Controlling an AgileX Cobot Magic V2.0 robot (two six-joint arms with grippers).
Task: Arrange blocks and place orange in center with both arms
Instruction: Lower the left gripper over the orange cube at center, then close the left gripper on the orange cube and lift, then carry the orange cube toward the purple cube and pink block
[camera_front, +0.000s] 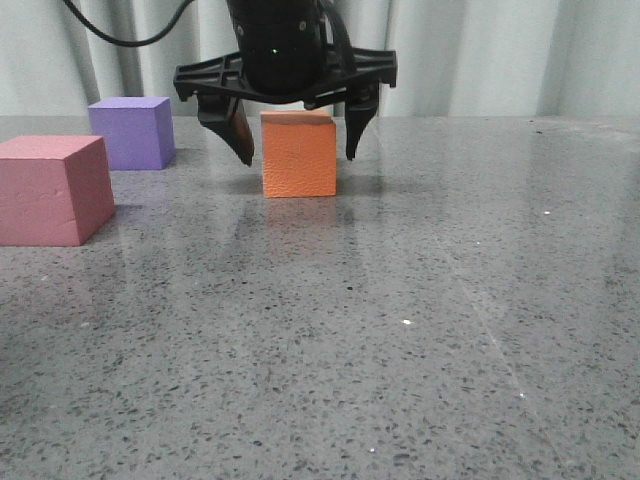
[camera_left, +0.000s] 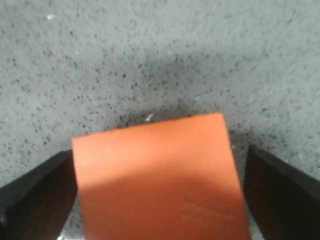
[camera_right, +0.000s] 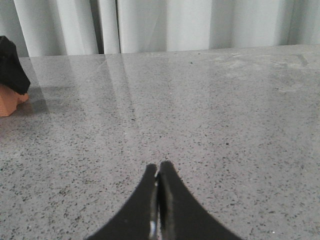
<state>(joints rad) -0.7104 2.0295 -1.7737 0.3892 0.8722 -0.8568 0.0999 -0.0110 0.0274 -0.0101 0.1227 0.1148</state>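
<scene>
The orange cube (camera_front: 300, 158) is between the fingers, which reach down on both sides of it, so my left gripper should close on the cube. Closing now would hold it now.
The orange cube (camera_front: 300, 158) stands on the grey speckled table, mid-back. My left gripper (camera_front: 300, 157) hangs over it, open, one dark finger on each side of the cube. In the left wrist view the orange cube (camera_left: 160, 175) fills the space between the fingers (camera_left: 35, 195); a thin gap shows at one side. The purple cube (camera_front: 132, 132) stands at the back left. The pinkish-red cube (camera_front: 50, 190) stands nearer, at the left edge. My right gripper (camera_right: 159, 167) is shut and empty over bare table; it is out of the front view.
The table (camera_front: 400, 330) stretches wide in front and to the right of the cubes. A pale curtain (camera_front: 480, 50) hangs behind it. The right wrist view catches a corner of the orange cube (camera_right: 7, 102) under a left finger.
</scene>
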